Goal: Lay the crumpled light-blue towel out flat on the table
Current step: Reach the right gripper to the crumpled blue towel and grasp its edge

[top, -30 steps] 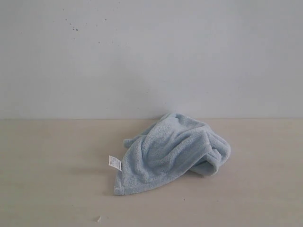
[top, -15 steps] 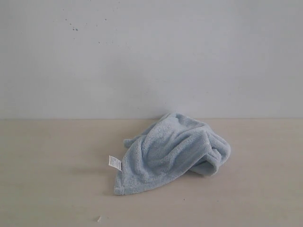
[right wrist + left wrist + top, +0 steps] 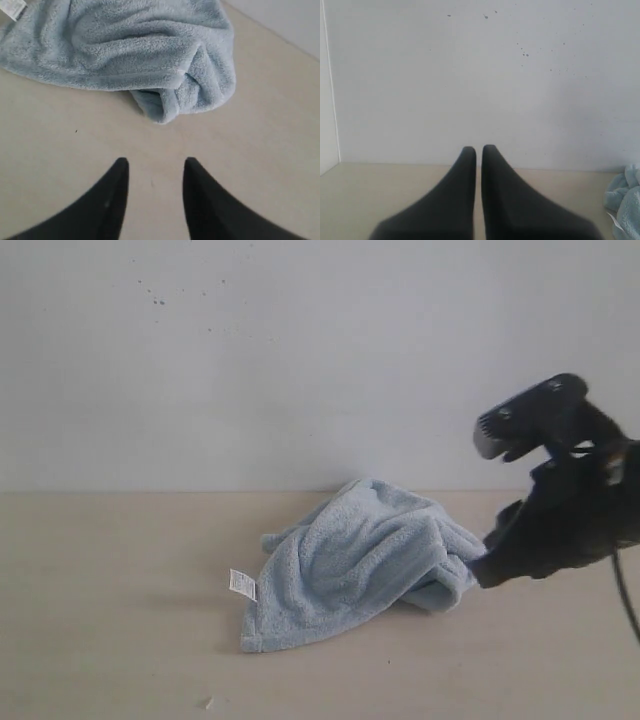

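Note:
My right gripper will next grab the light-blue towel [image 3: 355,565] by its rolled, folded end [image 3: 446,588] to spread the towel flat on the tabletop.
The light-blue towel [image 3: 355,565] lies crumpled in a heap on the beige table [image 3: 100,620], its white care tag [image 3: 242,584] sticking out at the left. My right gripper [image 3: 483,568] hangs just right of the heap's rolled right end. In the right wrist view the right gripper [image 3: 155,165] is open over bare table, a short way from the towel [image 3: 150,55], with nothing between its fingers. My left gripper [image 3: 479,150] is shut and empty, facing the wall, with a bit of towel [image 3: 625,195] at the edge of its view. It is out of the exterior view.
A white wall [image 3: 300,360] with small dark specks rises behind the table. A tiny white scrap [image 3: 209,703] lies near the table's front edge, left of the towel.
The right arm has come into the exterior view from the right and stopped beside the towel, with its jaws apart. The towel has not moved.

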